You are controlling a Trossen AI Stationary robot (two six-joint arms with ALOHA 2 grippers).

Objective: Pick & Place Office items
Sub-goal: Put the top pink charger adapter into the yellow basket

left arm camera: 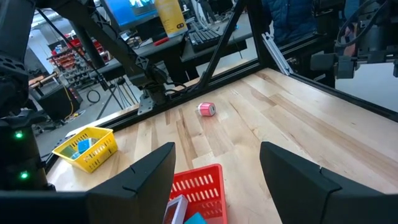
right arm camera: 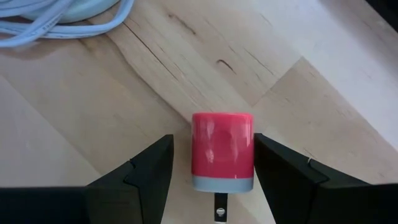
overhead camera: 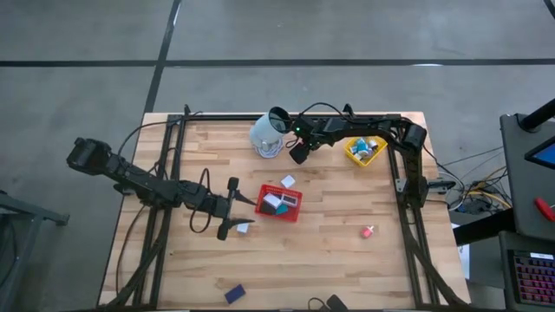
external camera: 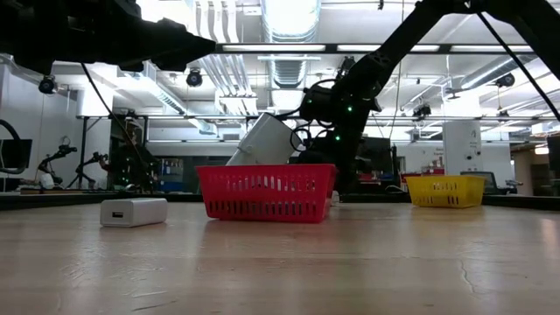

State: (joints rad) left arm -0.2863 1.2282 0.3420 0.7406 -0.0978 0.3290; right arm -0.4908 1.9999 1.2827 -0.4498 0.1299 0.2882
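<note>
Both fingers reach past the pink-red block's grey end [right arm camera: 222, 184] alongside the block's body, so my right gripper closes on the block next.
A pink-red block [right arm camera: 222, 146] with a grey end lies on the wood between the fingers of my right gripper [right arm camera: 213, 140], which is open and points steeply down beside the pale cup [overhead camera: 264, 139]. In the high view my right gripper [overhead camera: 299, 156] hides the block. My left gripper [overhead camera: 231, 208] is open and holds nothing, level, just left of the red tray [overhead camera: 295, 214]. A white block [overhead camera: 244, 227] lies flat on the table beside it. The red tray holds white, black and teal items [overhead camera: 277, 204]. My right gripper: one finger [right arm camera: 273, 165] stands close against the pink-red block's side [right arm camera: 250, 149]. Whether it touches, I cannot tell. A strip of bare wood shows between the other finger [right arm camera: 152, 168] and the block.
The yellow tray [overhead camera: 351, 154] with items stands at the far right. Loose on the table are a white flat piece [overhead camera: 288, 181], a small pink item [overhead camera: 368, 230], a dark blue piece [overhead camera: 234, 294] and a black one [overhead camera: 334, 303]. Pale cables [right arm camera: 56, 18] lie by the cup.
</note>
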